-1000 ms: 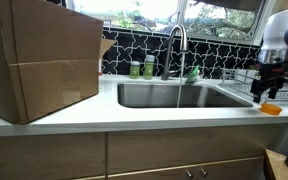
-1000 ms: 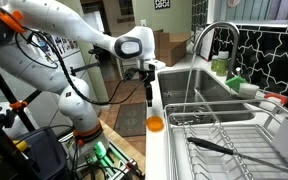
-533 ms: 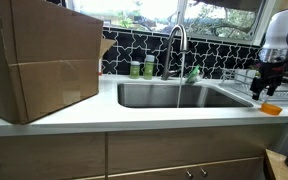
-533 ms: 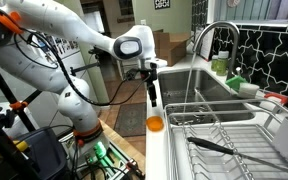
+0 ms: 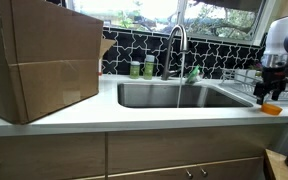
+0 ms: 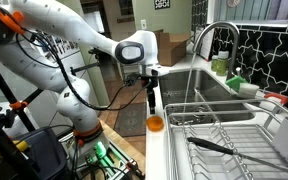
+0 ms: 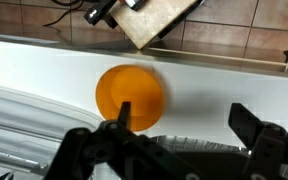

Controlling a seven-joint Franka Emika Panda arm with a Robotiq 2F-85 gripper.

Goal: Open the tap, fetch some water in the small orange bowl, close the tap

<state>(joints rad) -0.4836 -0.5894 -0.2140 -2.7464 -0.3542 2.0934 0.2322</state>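
The fingers of my gripper end above the orange bowl's rim (image 5: 271,106) (image 7: 162,95) and the white counter. My gripper should go down first and then close on the orange bowl.
The small orange bowl (image 7: 130,95) sits on the white counter by the dish rack. It shows in both exterior views (image 5: 271,109) (image 6: 155,124). My gripper (image 7: 184,114) is open and hangs just above the counter, with one fingertip over the bowl's edge and the rest of the bowl off to that side. In an exterior view the gripper (image 6: 151,98) is just above the bowl. The tap (image 5: 176,45) is a tall steel gooseneck behind the sink; a thin stream of water falls from its spout into the sink (image 5: 179,95). It also shows in the side exterior view (image 6: 212,38).
A large cardboard box (image 5: 39,60) stands on the counter beside the sink. Green bottles (image 5: 142,68) stand behind the sink. A wire dish rack (image 6: 219,135) with a dark utensil lies next to the bowl. A tripod and cables stand on the floor (image 6: 24,140).
My gripper has moved a little towards the bowl and lower. The bowl and the tap have not moved.
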